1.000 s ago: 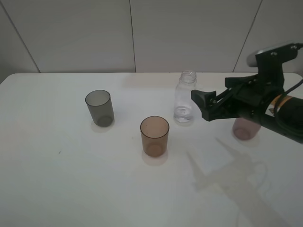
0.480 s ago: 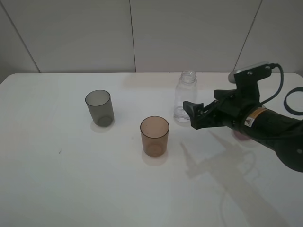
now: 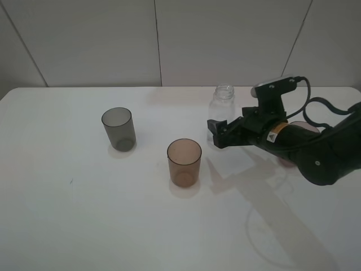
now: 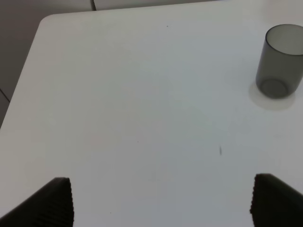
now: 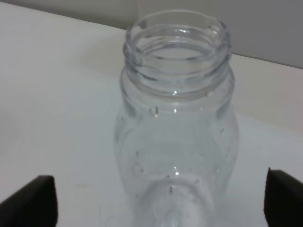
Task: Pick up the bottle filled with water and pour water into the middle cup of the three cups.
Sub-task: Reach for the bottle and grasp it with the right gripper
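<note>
I will next use my right gripper to hold the bottle by its clear body (image 3: 222,109). The bottle's opening (image 3: 224,90) stays free that way to pour into the middle cup.
The clear uncapped bottle (image 3: 222,107) stands upright at the back of the white table, right of centre. My right gripper (image 3: 218,134) is open at the bottle's lower front. In the right wrist view the bottle (image 5: 176,137) fills the middle between the two spread fingertips of the gripper (image 5: 158,203); I see no contact. The amber-brown middle cup (image 3: 184,162) stands in front and to the left of the bottle. The smoky grey cup (image 3: 118,129) stands further left. The mauve cup is almost wholly hidden behind my right arm. My left gripper (image 4: 161,208) is open and empty, with the grey cup (image 4: 279,61) ahead of it.
The white table (image 3: 84,214) has a rounded far-left corner (image 4: 45,21). A pale panelled wall (image 3: 158,39) rises behind the table. My right arm (image 3: 310,149) and its cable lie over the right side of the table.
My right gripper has moved left and lower, from beside the bottle to its lower front. The bottle and cups have not moved.
</note>
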{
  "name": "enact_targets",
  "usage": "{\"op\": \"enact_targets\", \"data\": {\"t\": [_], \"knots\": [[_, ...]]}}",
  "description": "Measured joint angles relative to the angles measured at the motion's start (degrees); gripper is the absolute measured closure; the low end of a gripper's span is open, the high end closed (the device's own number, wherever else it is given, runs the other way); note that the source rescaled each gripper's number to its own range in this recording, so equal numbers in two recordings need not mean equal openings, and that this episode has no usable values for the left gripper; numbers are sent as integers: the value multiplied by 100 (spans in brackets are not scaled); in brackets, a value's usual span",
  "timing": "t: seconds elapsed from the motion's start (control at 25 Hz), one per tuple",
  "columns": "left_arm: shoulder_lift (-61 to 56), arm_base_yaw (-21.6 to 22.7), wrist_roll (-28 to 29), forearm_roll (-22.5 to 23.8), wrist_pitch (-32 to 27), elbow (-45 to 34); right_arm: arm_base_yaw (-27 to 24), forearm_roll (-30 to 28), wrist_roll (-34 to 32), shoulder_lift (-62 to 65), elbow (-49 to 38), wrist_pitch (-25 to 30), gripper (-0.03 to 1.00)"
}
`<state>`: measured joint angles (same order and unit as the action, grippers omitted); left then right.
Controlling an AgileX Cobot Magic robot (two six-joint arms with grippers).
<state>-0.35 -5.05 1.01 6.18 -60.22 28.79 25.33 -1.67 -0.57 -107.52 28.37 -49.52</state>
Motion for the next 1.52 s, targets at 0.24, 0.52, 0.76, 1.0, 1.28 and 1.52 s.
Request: {"op": "enact_targets", "data": {"t": [0.24, 0.52, 0.76, 1.0, 1.28, 1.52], "knots": [[0, 0, 0, 0, 0, 0, 0, 19, 5, -477, 474, -5, 1], [0, 0, 0, 0, 0, 0, 0, 299, 7, -805, 721, -136, 1], [0, 0, 0, 0, 0, 0, 0, 516, 7, -1032, 741, -623, 1], [0, 0, 0, 0, 0, 0, 0, 628, 7, -1374, 747, -1270, 1], [0, 0, 0, 0, 0, 0, 0, 632, 7, -1390, 1004, -1272, 1], [0, 0, 0, 0, 0, 0, 0, 645, -3, -1574, 1077, -1242, 1]]}}
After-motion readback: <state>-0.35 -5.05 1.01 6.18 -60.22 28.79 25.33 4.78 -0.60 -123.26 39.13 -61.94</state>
